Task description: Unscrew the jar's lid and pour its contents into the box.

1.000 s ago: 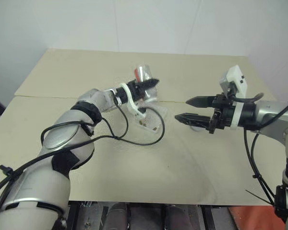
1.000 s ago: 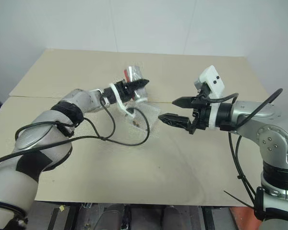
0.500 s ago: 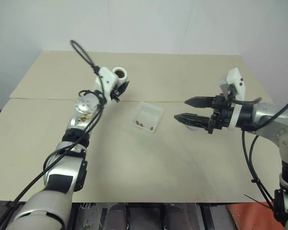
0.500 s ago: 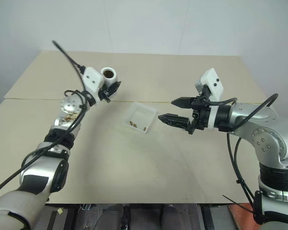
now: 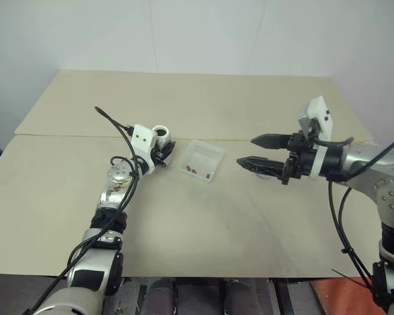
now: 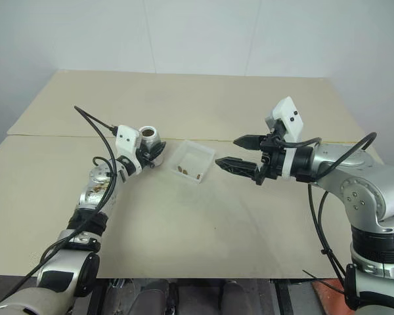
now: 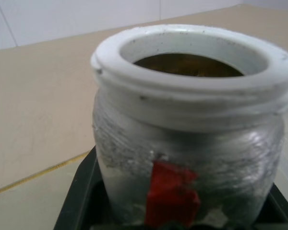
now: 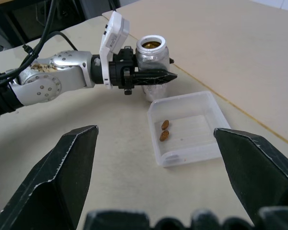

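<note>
The base of the upright jar is on the beige table beside the box, and the jar (image 5: 161,134) would stand, so it is now time for my left gripper to open.
The jar (image 5: 161,134) is a small silvery pot with a white rim and a red mark. It stands upright and lidless, low over the table just left of the box (image 5: 214,152). My left gripper (image 5: 165,148) is shut on the jar's body (image 7: 192,143). The clear box holds the contents (image 8: 164,130), two small brown lumps. To the right of the box my right gripper (image 5: 245,151) hangs open and empty, pointing at the box. A pale grey piece (image 5: 268,173) peeks out under it; I cannot tell whether it is the lid.
The beige table (image 5: 184,223) has a seam (image 5: 65,136) running across it behind the jar and box. A pale wall rises behind its far edge. The left arm's black cable (image 5: 115,121) loops up beside the jar.
My left arm has swung down and to the left, away from above the box. The jar has turned from tipped over to upright. The right gripper has stayed in place.
</note>
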You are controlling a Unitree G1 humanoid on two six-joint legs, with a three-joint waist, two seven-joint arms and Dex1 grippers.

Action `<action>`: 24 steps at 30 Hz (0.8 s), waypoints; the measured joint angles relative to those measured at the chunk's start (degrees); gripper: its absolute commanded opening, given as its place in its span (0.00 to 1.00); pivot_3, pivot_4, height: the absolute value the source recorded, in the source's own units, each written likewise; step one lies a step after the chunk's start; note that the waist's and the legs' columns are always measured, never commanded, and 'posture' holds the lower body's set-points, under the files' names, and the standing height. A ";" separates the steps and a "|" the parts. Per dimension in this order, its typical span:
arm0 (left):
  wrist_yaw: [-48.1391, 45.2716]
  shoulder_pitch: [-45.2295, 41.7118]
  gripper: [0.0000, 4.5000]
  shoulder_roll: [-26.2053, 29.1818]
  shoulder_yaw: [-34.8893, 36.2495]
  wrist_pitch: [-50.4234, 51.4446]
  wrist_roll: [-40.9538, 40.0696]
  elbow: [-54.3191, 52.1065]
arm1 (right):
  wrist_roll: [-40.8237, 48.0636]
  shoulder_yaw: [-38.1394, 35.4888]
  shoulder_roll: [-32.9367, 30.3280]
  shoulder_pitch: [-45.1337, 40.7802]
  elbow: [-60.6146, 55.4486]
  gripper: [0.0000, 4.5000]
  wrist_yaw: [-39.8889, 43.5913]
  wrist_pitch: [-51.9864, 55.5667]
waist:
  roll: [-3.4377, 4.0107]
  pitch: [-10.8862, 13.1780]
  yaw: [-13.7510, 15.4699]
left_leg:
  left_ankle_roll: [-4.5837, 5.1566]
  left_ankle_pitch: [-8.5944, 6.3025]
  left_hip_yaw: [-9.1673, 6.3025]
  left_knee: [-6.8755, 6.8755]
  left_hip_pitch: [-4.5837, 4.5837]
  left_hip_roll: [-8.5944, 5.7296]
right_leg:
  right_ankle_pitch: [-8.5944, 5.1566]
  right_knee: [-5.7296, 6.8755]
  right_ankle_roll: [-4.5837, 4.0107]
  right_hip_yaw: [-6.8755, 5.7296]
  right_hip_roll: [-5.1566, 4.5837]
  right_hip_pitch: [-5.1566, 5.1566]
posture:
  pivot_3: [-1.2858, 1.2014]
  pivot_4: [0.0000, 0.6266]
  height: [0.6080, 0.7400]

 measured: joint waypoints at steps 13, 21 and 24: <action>0.02 3.20 0.99 -0.86 -0.20 0.23 1.72 -0.11 | -0.81 0.38 0.00 1.01 -2.13 1.00 -0.69 -0.17 | 0.00 0.00 0.05 | 0.18 -0.11 -0.02 0.00 0.01 -0.01 | 0.00 0.00 0.00 0.00 -0.01 0.02 | 0.52 0.24 1.00; -0.99 11.38 0.99 2.93 -0.92 4.88 2.16 -12.79 | -0.71 0.20 -0.09 1.82 -3.45 1.00 -1.42 -0.16 | 0.01 -0.01 -0.36 | 0.15 -0.09 0.00 -0.15 0.10 0.04 | 0.00 -0.02 0.00 0.08 0.01 -0.02 | 0.52 0.24 1.00; -2.66 18.35 0.99 5.67 -1.16 9.68 1.60 -23.45 | -0.55 -0.02 -0.22 2.83 -4.03 1.00 -1.64 -0.13 | 0.01 -0.01 -0.24 | 0.19 -0.11 0.02 -0.16 0.18 0.06 | 0.00 0.01 -0.01 0.12 0.00 0.03 | 0.52 0.24 1.00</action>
